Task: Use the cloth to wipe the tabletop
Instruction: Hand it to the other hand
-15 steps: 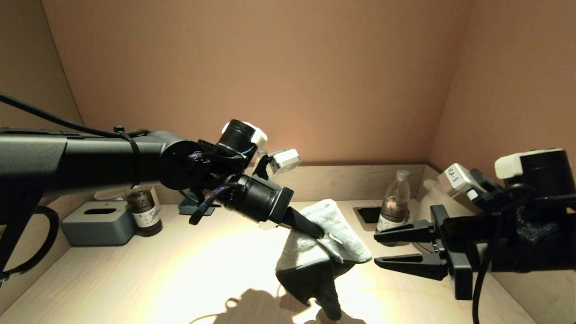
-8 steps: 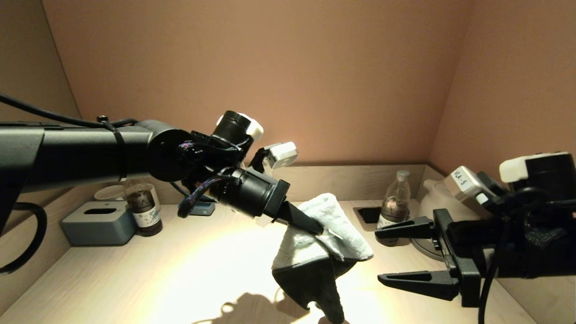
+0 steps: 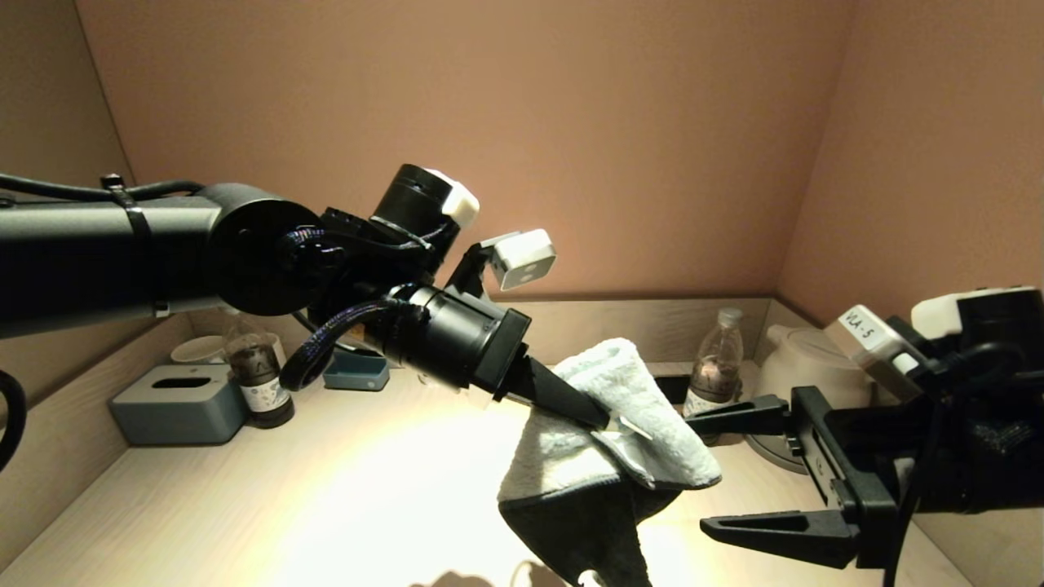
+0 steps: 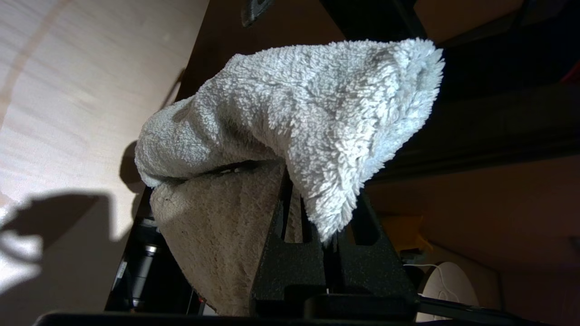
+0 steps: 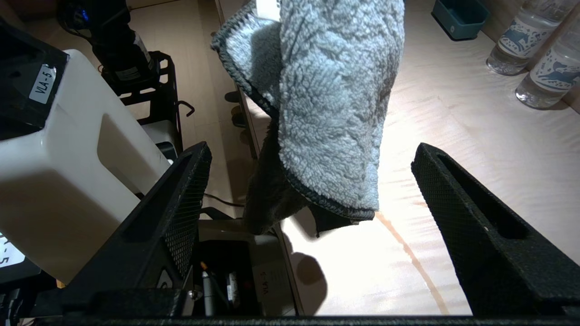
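Next, the right gripper grips the cloth by its fluffy fold (image 5: pixel 332 138) to wipe the brown streak (image 5: pixel 412 257) off the tabletop.
My left gripper (image 3: pixel 608 424) is shut on a fluffy white cloth (image 3: pixel 620 424) and holds it in the air above the middle of the wooden tabletop (image 3: pixel 269 497). The cloth drapes over the fingers; its dark underside hangs down. It also shows in the left wrist view (image 4: pixel 294 117) and the right wrist view (image 5: pixel 331 104). My right gripper (image 3: pixel 705 473) is open just to the right of the cloth, level with its hanging edge, and empty. A thin brown curved streak (image 5: pixel 408 253) lies on the tabletop beneath the cloth.
A bottle (image 3: pixel 715 359) of dark drink and a white kettle (image 3: pixel 795 383) stand at the back right beside a dark cutout. At the back left are a grey tissue box (image 3: pixel 178 402), a dark bottle (image 3: pixel 263 390) and a small teal tray (image 3: pixel 356 371). Walls enclose three sides.
My left gripper has lifted the cloth and carried it to the right. My right gripper has opened wider.
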### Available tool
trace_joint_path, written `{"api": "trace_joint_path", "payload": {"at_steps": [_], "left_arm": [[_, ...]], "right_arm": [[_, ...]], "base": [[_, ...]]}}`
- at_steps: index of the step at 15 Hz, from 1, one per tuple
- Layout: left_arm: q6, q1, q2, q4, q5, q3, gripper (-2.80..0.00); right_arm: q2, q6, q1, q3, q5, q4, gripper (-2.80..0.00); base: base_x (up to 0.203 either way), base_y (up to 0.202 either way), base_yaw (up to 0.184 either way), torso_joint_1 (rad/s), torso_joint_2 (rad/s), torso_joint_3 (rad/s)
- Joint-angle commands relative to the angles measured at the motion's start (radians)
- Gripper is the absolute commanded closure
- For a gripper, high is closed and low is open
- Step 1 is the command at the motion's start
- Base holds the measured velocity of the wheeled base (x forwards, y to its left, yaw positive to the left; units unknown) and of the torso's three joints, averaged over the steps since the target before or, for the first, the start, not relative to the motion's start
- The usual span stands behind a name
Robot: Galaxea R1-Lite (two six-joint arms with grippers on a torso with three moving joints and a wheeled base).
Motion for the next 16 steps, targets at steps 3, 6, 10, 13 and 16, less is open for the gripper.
{"api": "trace_joint_path", "payload": {"at_steps": [3, 6, 10, 13, 16], "left_arm": [[-0.002, -0.01, -0.006, 0.003, -0.004, -0.001, 0.0], [-0.002, -0.008, 0.007, 0.003, -0.005, -0.001, 0.0], [-0.003, -0.01, 0.005, 0.004, -0.014, 0.0, 0.0], [-0.003, -0.01, 0.005, 0.009, -0.056, 0.001, 0.0], [-0.003, -0.01, 0.008, 0.01, -0.078, -0.001, 0.0]], "right_arm": [[0.044, -0.003, 0.0, -0.023, 0.009, -0.002, -2.8], [0.069, -0.003, 0.0, -0.036, 0.011, -0.005, -2.8], [0.072, -0.003, -0.001, -0.042, 0.055, -0.007, -2.8], [0.06, -0.003, 0.001, -0.037, 0.058, -0.007, -2.8], [0.053, -0.004, 0.005, -0.035, 0.059, -0.009, -2.8]], "base": [[0.0, 0.0, 0.0, 0.0, 0.0, 0.0], [0.0, 0.0, 0.0, 0.0, 0.0, 0.0], [0.0, 0.0, 0.0, 0.0, 0.0, 0.0], [0.0, 0.0, 0.0, 0.0, 0.0, 0.0], [0.0, 0.0, 0.0, 0.0, 0.0, 0.0]]}}
